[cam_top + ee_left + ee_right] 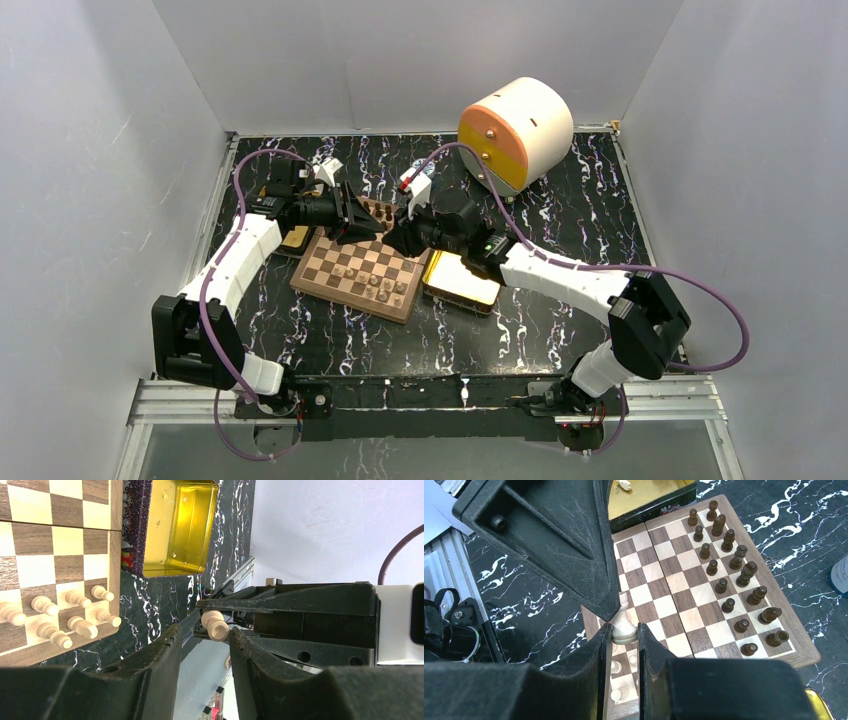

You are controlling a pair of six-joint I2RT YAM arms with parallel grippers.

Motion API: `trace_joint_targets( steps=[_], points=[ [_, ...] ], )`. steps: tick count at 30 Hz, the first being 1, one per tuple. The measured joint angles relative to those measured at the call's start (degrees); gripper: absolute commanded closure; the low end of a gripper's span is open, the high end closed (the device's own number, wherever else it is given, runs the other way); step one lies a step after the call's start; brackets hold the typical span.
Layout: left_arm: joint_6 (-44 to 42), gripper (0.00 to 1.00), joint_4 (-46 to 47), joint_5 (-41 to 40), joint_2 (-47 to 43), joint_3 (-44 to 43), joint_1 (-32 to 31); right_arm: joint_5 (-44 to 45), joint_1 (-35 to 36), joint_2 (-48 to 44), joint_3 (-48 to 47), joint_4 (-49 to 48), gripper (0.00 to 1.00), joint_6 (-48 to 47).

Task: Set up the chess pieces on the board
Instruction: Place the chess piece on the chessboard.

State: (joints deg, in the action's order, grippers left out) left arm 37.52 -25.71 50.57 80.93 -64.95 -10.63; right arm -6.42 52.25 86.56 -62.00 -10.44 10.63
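My left gripper grabs the pale piece by its top (218,629) next. Its base stays free to set the piece upright on the board (55,555).
The board (325,265) lies mid-table. Dark pieces (729,575) stand in two rows along one side, and several pale pieces (65,615) along the other. Both grippers meet above the board. My right gripper (624,632) is shut on the base of a pale piece (624,625). In the left wrist view that piece (215,625) sits at the tips of my left gripper (204,630), which is open, its fingers apart on either side. One left finger (559,540) touches the piece's top. In the top view the left gripper (365,225) and the right gripper (395,238) hide the piece.
A gold tray (462,282) lies right of the board, and it also shows in the left wrist view (180,525). Another tray (649,492) at the board's left holds a loose pale piece. A cream and orange drum (515,130) stands at the back right. White walls close in the table.
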Motion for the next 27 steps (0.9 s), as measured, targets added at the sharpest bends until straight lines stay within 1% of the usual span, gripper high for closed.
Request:
trace_joint_targets(
  steps=[6,9,15,19,23,27],
  points=[
    [1.2,0.71,1.0,0.3,0.0,0.0,0.0,-0.1,0.0,-1.4,1.1,-0.4,0.97,-0.2],
    [1.5,0.78,1.6,0.5,0.0,0.0,-0.2,-0.2,0.0,-1.8,1.6,-0.5,0.97,-0.3],
    [1.9,0.78,1.8,0.9,0.0,0.0,-0.3,-0.2,0.0,-1.8,1.8,-0.5,0.96,-0.3],
    [2.2,0.83,2.0,0.9,0.0,0.0,-0.4,-0.2,0.0,-1.8,1.8,-0.5,0.96,-0.3],
    [2.4,0.83,2.2,1.0,0.0,0.1,-0.5,-0.3,0.0,-1.8,1.9,-0.5,0.96,-0.3],
    [2.5,0.75,2.4,1.0,0.0,0.3,-0.7,-0.5,0.0,-1.8,1.9,-0.5,0.96,-0.3]
  ],
)
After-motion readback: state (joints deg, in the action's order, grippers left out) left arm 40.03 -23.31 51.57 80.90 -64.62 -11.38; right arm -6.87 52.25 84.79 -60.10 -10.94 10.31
